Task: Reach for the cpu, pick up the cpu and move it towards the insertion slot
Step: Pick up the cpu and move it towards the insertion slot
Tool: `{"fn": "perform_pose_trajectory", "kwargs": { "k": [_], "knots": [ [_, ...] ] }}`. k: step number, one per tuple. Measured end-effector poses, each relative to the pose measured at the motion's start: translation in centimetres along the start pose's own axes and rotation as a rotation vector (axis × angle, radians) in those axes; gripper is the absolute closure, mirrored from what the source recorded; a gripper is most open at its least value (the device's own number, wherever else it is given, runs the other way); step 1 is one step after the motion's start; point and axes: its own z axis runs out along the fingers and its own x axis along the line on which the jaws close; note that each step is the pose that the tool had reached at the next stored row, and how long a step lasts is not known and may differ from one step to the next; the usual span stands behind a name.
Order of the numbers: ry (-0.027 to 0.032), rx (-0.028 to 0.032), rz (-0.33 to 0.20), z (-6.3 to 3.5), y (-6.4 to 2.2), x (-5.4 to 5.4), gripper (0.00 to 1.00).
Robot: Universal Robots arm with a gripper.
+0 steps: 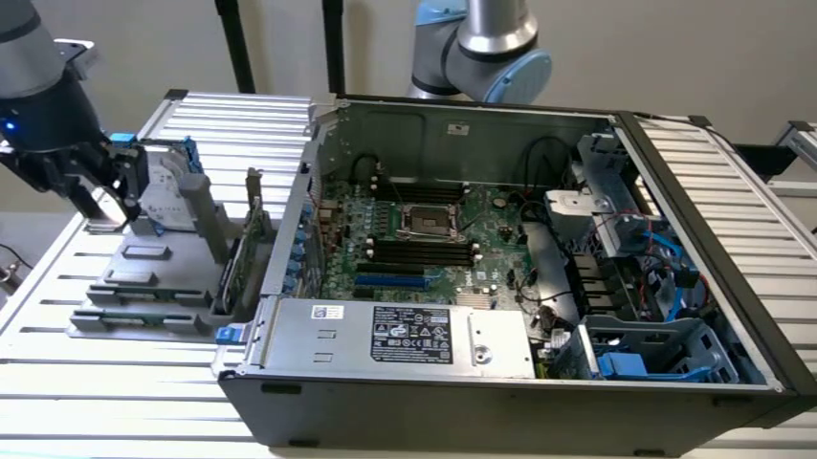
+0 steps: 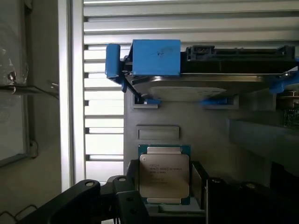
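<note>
I will take the cpu to the insertion slot, so my gripper needs to keep holding it by its opposite side edges.
The cpu is held flat above a grey holder, its silver top with printed text facing up and a thin greenish rim showing. My gripper is closed on the cpu and holds it, one dark finger against one side and the other finger against the opposite side. In the exterior view the gripper hangs over that holder at the exterior view's left, outside the computer case. The insertion slot, a shiny square frame with a dark centre, sits on the motherboard inside the open case.
A silver hard drive in a blue bracket stands on edge on the holder just beyond the cpu, also visible as the hard drive. The case wall rises between holder and motherboard. Black memory slots flank the socket. A power supply fills the case front.
</note>
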Motion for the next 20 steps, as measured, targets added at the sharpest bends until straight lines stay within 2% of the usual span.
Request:
{"fn": "perform_pose_trajectory", "kwargs": {
  "k": [5, 15, 20],
  "knots": [
    [0.0012, -0.0002, 0.0, -2.29, 0.16, -1.2, 0.46],
    [0.0083, -0.0003, 0.0, -6.97, 0.51, -5.6, 0.46],
    [0.0127, -0.0002, 0.0, -8.8, 0.66, -7.8, 0.46]
  ]
}}
